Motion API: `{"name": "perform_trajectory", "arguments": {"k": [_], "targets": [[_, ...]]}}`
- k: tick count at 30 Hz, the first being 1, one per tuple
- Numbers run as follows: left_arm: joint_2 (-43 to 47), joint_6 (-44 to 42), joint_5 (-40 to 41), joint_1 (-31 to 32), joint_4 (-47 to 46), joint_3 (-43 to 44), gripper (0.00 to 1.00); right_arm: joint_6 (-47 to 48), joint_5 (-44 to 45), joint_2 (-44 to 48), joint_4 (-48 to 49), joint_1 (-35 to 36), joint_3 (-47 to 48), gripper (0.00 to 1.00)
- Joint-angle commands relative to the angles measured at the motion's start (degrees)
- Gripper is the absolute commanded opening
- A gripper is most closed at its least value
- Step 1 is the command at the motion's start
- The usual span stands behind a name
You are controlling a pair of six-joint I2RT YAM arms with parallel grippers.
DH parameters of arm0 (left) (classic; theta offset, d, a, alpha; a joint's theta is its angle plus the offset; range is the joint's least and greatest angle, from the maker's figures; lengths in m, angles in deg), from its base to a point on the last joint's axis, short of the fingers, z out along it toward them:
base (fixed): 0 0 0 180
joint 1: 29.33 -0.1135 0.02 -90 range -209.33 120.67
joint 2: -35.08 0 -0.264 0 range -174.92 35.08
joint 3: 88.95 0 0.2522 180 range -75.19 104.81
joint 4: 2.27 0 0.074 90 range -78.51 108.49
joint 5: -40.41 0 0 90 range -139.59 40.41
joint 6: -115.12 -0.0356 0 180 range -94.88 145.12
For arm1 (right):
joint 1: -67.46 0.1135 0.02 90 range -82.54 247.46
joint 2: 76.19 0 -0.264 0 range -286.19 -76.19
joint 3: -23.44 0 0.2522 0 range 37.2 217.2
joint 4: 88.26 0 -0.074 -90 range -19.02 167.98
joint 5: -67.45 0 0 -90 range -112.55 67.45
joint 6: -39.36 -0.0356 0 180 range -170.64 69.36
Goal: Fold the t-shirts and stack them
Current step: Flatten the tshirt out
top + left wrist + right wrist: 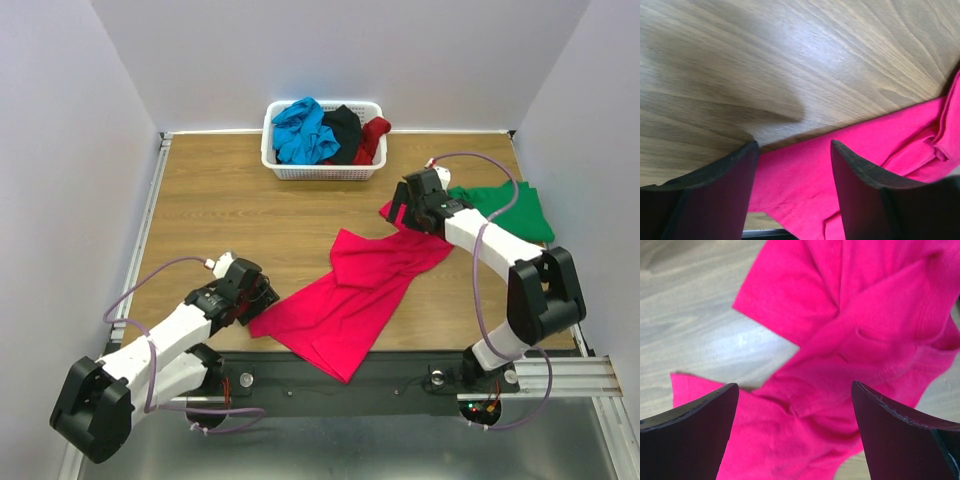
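The right gripper grabs the pink-red t-shirt [350, 290] by its bunched far end next, opposite my left gripper's corner, to spread the shirt for folding.
A bright pink-red t-shirt [350, 290] lies crumpled and partly spread across the table's middle. My left gripper [262, 297] is open at its lower left corner; the left wrist view shows the pink cloth [805, 185] between and under the fingers. My right gripper [400, 212] is open over the shirt's upper right end; the right wrist view shows bunched pink cloth [840, 370] below the jaws. A green t-shirt [505, 208] lies at the right behind the right arm. Blue [303, 130], black [345, 128] and dark red [372, 138] shirts lie in the basket.
A white lattice basket [325, 170] stands at the back centre of the wooden table [230, 210]. White walls close in the left, back and right. A metal rail [560, 375] runs along the near edge by the arm bases.
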Motion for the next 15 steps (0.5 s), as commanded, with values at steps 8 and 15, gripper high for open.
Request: {"name": "perform_trajectory", "arguments": {"k": [8,15], "targets": [[-10.5,-8.0,-3.3,1.9,1.7,3.3,0.71,3.5,1.4,-14.4,2.3,0.3,15.2,1.0],[-15.1,-5.1,-1.2,6.4,7.5,7.4,0.76,3.6,-2.8,-20.5,3.8,0.3,17.3,0.98]]}}
